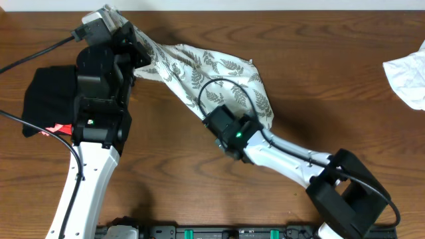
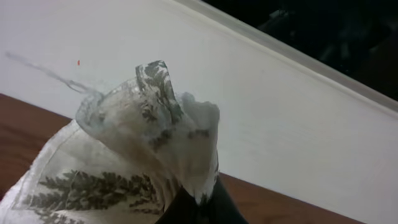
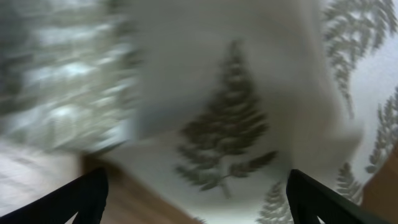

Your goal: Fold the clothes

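Note:
My left gripper is at a corner of the dress. My right gripper needs to grab the dress next by its near edge, away from that corner, to spread it for folding.
The clothes (image 1: 199,66), a thin white dress with a grey-green fern print, lie bunched across the middle of the table. My left gripper (image 1: 133,45) is at the far left end and is shut on a gathered corner of the dress. In the left wrist view the pinched fabric (image 2: 149,137) stands up out of the dark fingertips (image 2: 186,214). My right gripper (image 1: 217,119) hovers over the near edge of the dress. In the right wrist view its fingers (image 3: 87,199) stand wide open with nothing between them. Printed fabric (image 3: 230,124) lies just beyond them.
A black bundle (image 1: 40,99) with coral-pink trim lies at the left, beside the left arm. A plain white cloth (image 1: 408,76) sits at the right edge. A white wall (image 2: 280,106) runs along the table's far edge. Bare wood (image 1: 166,172) shows in front.

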Motion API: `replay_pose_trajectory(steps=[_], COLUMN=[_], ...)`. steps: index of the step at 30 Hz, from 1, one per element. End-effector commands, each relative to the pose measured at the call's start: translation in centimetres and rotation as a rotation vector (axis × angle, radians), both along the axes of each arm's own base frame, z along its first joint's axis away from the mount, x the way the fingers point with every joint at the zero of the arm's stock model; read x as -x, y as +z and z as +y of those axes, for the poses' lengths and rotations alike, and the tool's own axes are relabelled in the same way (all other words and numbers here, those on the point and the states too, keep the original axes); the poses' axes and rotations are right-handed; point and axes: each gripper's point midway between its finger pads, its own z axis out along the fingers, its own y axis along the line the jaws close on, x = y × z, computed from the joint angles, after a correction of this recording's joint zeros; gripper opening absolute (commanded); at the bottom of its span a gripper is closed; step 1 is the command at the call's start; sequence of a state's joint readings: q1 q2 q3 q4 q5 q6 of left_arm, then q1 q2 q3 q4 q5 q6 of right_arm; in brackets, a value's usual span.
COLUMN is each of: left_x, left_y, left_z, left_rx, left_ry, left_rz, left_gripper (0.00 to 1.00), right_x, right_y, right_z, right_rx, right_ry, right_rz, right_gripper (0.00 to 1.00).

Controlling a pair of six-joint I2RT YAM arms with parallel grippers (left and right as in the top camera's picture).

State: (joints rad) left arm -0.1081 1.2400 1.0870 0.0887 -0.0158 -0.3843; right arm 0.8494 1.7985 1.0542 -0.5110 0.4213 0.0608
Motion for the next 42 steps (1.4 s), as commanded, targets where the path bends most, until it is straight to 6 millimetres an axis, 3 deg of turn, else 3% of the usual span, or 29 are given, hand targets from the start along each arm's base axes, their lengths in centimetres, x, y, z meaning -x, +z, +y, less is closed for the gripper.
replay_pose_trajectory(steps=[1,5,13,24,29,35,39,42], left_x=[0.1,0.1,0.4,0.7,0.7,0.9,1.2,1.4], left_y=[1.9,1.9,2.3,2.7,2.7,3.0,3.4,3.7], left_z=[0.6,0.5,0.6,0.6,0.6,0.6,0.6,0.7], left_rx=[-0.016,-0.015,-0.014,-0.013,-0.013,-0.013,-0.012,-0.011], left_ry=[0.024,0.023,0.023,0.023,0.023,0.023,0.023,0.024], left_rz=[-0.045,-0.045,-0.05,-0.06,-0.061,-0.069,-0.078,-0.086], left_gripper=[0.06,0.06,0.06,0.06,0.06,0.06,0.06,0.06], right_x=[0.6,0.4,-1.5,-1.7,-1.7,-2.6,-3.5,-4.2], right_y=[1.2,1.9,2.6,0.8,-0.5,-0.7,-0.7,-0.7], right_z=[1.5,2.4,1.9,1.8,1.5,0.9,-0.2,-1.3], right_rx=[-0.026,-0.074,-0.149,-0.138,-0.12,-0.128,-0.137,-0.135], right_ry=[0.002,-0.065,-0.193,-0.204,-0.22,-0.248,-0.299,-0.333], right_rz=[-0.058,-0.126,-0.209,-0.196,-0.183,-0.191,-0.199,-0.201], right_gripper=[0.91,0.91,0.86,0.73,0.61,0.59,0.43,0.04])
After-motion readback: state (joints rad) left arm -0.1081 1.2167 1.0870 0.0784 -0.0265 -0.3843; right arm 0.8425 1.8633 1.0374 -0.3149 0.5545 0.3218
